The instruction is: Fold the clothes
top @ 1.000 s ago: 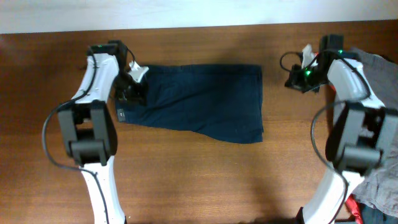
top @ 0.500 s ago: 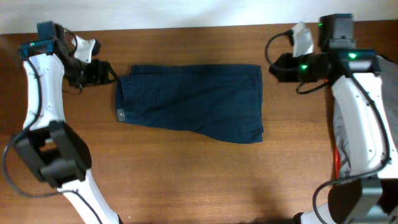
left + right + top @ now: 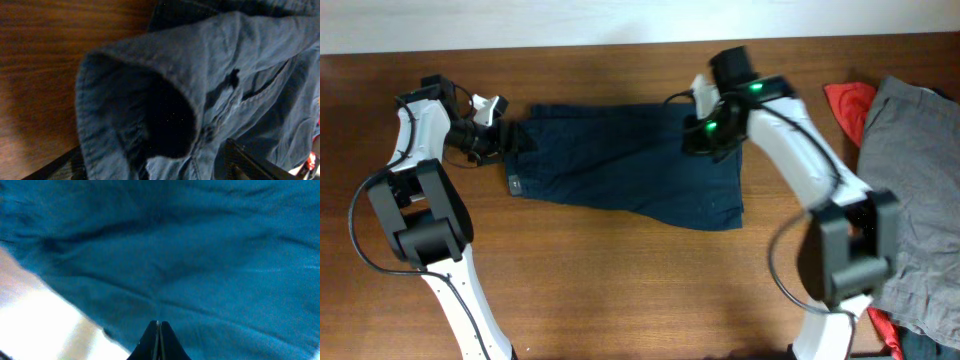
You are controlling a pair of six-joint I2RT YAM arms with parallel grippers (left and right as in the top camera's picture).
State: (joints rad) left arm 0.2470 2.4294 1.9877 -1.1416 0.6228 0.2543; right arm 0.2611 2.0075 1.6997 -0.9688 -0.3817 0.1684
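My left gripper should next pick up the shorts [image 3: 630, 165] by the raised hem fold [image 3: 515, 146] at the tagged edge of the shorts, to carry that edge to the right, toward the middle of the table.
The clothes, a pair of dark navy shorts [image 3: 630, 165], lie flat across the middle of the wooden table, with a small light tag [image 3: 514, 183] at their left edge. My left gripper [image 3: 508, 138] is at that left edge. In the left wrist view it [image 3: 150, 164] stands open, and a raised fold of the shorts' hem [image 3: 165, 85] bulges between its two dark fingers [image 3: 247, 159]. My right gripper [image 3: 703, 137] hovers over the shorts' upper right part. In the right wrist view its fingertips [image 3: 159, 325] are pressed together above the blue fabric [image 3: 200, 255], with nothing between them.
A grey garment [image 3: 920, 190] is heaped at the table's right edge, with a red cloth [image 3: 847, 104] at its far left corner and another bit of red [image 3: 886, 335] near the front. Bare wood [image 3: 620, 290] lies in front of the shorts.
My left gripper left the shorts' left edge, swung out left while opening, and came back to it. My right arm swept from the far right in over the shorts' upper right.
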